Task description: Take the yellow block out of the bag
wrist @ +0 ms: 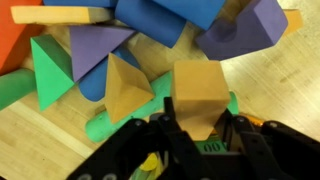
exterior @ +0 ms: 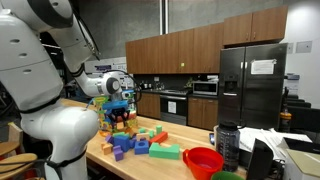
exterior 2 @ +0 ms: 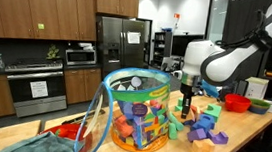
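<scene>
The robot's fingers hold the yellow block low over the green rod, outside the bag, so the gripper will open, and the block would settle there if released.
My gripper (wrist: 200, 128) is shut on a yellow block (wrist: 200, 92), with one finger on each side of it. In the wrist view it is held low over the wooden table, over a green rod (wrist: 110, 126) and beside a yellow pyramid (wrist: 125, 90). In both exterior views the gripper (exterior: 118, 104) (exterior 2: 187, 99) hangs over the pile of loose blocks (exterior 2: 204, 125). The see-through bag (exterior 2: 135, 114) with the green-blue top edge stands upright beside the pile, still holding many coloured blocks.
A red bowl (exterior: 203, 160) (exterior 2: 237, 102) stands past the loose blocks (exterior: 135, 142), with a green bowl (exterior: 227, 176) and a black bottle (exterior: 228, 145) near it. Blue, purple and orange blocks (wrist: 160, 25) crowd the area ahead of the gripper. A kitchen is behind.
</scene>
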